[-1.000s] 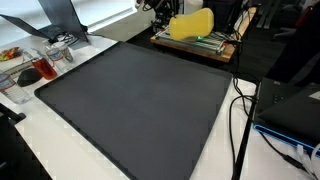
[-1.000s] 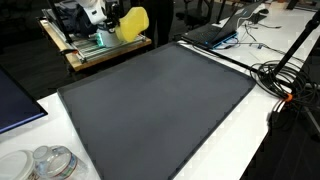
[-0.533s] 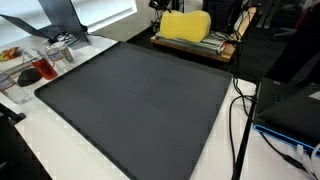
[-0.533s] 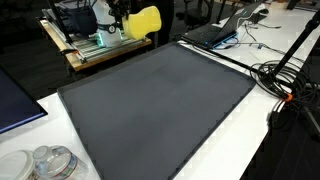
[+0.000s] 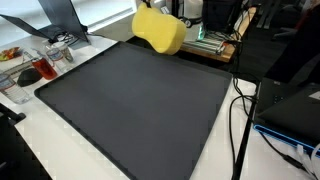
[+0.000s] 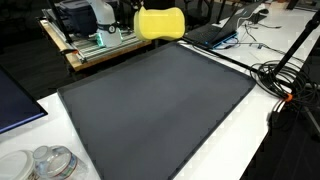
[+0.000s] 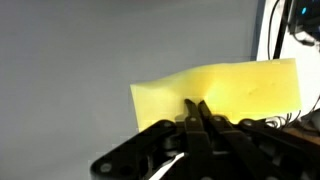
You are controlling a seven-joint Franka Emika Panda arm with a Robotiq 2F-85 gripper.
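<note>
I need to keep holding the sponge, because it hangs in open air at the mat's far edge and would fall short if my gripper opened now.
A yellow sponge (image 5: 158, 30) hangs in the air over the far edge of the big dark grey mat (image 5: 130, 100); both exterior views show it (image 6: 160, 22). In the wrist view my gripper (image 7: 195, 105) is shut on the sponge (image 7: 235, 88), its two black fingers pinched together on the near edge. The grey mat fills the background behind the sponge there. In both exterior views the sponge and the frame edge hide most of the gripper.
A wooden stand (image 5: 216, 44) with green parts sits behind the mat (image 6: 95, 45). A laptop (image 6: 215, 32) and cables (image 6: 285, 75) lie along one side. Clear containers (image 6: 50, 162) and a dish with red items (image 5: 35, 68) stand off the mat's corners.
The sponge has left the wooden stand and travelled, held in the gripper, out over the mat's far edge. The jaws have stayed shut.
</note>
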